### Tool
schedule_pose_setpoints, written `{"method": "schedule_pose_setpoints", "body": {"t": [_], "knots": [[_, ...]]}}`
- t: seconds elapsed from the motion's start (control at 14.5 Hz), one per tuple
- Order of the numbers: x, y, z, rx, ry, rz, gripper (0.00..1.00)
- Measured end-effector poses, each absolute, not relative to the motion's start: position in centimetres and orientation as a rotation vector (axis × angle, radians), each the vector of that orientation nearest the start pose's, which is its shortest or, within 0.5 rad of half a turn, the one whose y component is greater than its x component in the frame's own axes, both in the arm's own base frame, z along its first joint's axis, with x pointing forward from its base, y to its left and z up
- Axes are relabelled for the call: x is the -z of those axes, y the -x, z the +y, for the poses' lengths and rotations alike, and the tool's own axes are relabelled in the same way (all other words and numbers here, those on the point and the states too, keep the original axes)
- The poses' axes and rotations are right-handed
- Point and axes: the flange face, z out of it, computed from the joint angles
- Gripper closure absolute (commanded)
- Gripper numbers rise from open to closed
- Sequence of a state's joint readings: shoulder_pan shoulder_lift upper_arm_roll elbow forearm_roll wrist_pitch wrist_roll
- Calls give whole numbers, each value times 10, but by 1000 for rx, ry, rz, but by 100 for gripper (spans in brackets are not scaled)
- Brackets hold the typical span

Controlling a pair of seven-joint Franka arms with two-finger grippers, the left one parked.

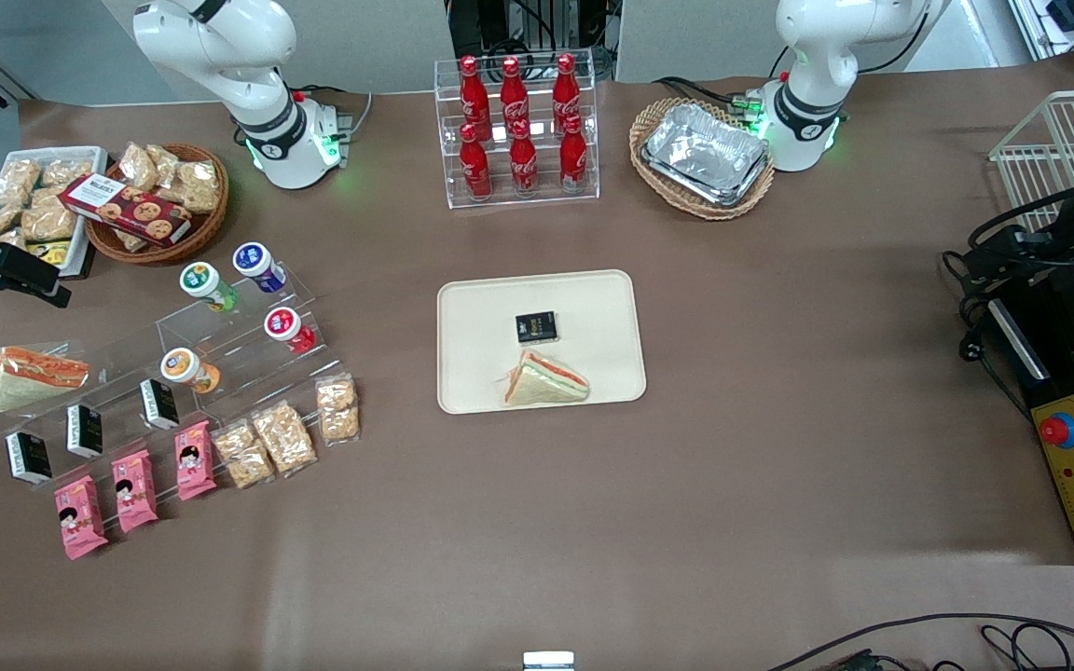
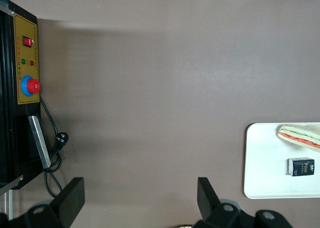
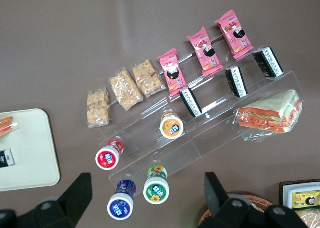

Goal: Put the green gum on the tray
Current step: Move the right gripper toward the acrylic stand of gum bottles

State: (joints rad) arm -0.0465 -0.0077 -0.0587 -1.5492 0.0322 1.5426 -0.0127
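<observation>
I will next use my gripper to grab the green gum by its white lid [image 1: 199, 278], and then the gum can go on the tray [image 1: 593, 298].
The green gum [image 1: 206, 284] is a small green bottle with a white lid. It rests on the top step of a clear acrylic stand [image 1: 220, 347], beside a blue bottle [image 1: 257, 264]. It also shows in the right wrist view [image 3: 156, 188]. My gripper [image 1: 29, 278] hovers high over the working arm's end of the table, open and empty. In the right wrist view the gripper [image 3: 145, 198] has its fingers spread wide, with the green gum well below and between them. The beige tray [image 1: 593, 298] lies at the table's middle, also in the right wrist view [image 3: 25, 153].
The tray holds a wrapped sandwich [image 1: 544, 380] and a small black box [image 1: 535, 326]. The stand also carries red [image 1: 285, 326] and orange [image 1: 187, 368] bottles, black boxes, pink packets, snack bars and a sandwich [image 1: 34, 373]. A snack basket [image 1: 159, 205] and cola rack [image 1: 518, 130] stand farther back.
</observation>
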Motion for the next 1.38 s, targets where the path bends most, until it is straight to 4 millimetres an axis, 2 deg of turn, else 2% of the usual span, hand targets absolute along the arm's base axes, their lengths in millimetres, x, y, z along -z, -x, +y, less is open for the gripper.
{"method": "schedule_pose_setpoints", "body": {"t": [0.41, 0.69, 0.9, 1.03, 1.38], "knots": [[-628, -552, -51, -19, 3106, 129, 0], [-618, -558, -43, -36, 3109, 5, 0], [-612, -550, -43, -50, 3106, -17, 0], [-609, -530, -44, -18, 3104, -22, 0], [-590, -435, -40, 52, 3091, -25, 0]]}}
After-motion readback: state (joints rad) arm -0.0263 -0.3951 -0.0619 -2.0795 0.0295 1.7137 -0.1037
